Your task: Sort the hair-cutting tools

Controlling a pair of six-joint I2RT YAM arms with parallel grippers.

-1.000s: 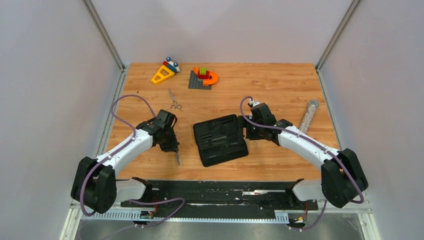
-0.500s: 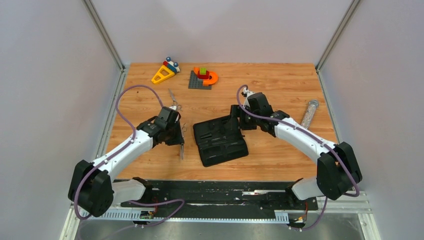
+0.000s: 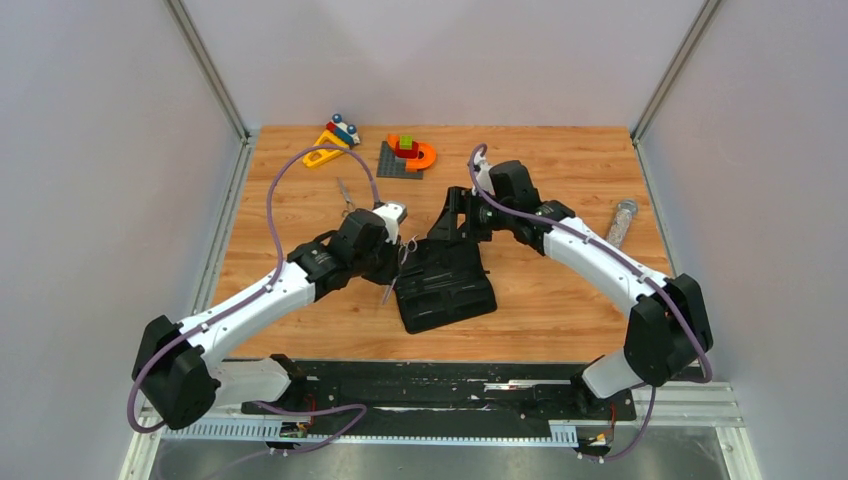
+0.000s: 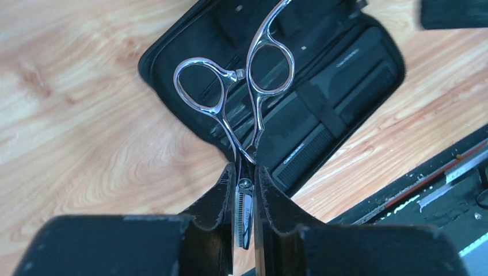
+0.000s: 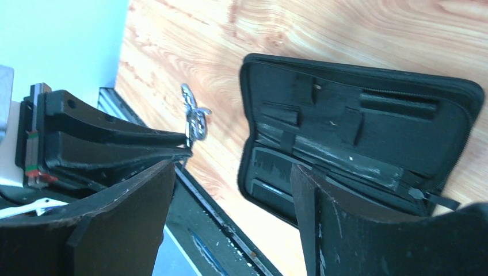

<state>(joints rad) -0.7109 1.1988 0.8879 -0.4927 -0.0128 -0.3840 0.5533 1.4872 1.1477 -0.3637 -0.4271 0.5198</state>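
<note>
My right gripper is going to reach the silver scissors and needs to grab the scissors' ring handles. The scissors' blades then stay free to go into the black case.
My left gripper point(image 3: 393, 268) point(image 4: 246, 169) is shut on one pair of silver scissors point(image 4: 254, 121) by the blades. It holds them over the left edge of the open black case point(image 3: 450, 290) point(image 4: 368, 63), ring handles pointing at the case. The black comb point(image 4: 305, 150) lies strapped inside the case. The second pair of scissors point(image 3: 346, 197) lies on the table, far left of the case. My right gripper point(image 3: 452, 222) point(image 5: 233, 172) is open at the case's far half, which lies flat on the table. The right wrist view shows the case point(image 5: 368, 126) and the held scissors point(image 5: 195, 121).
Colourful toy blocks point(image 3: 327, 145) and a grey plate with blocks point(image 3: 408, 155) sit at the table's far edge. A clear glittery tube point(image 3: 617, 228) lies at the right. The black base rail point(image 3: 440, 385) runs along the near edge.
My left gripper has carried the scissors right and farther away, from the table to the case's left edge. My right gripper has moved left and the case's far half has stayed flat.
</note>
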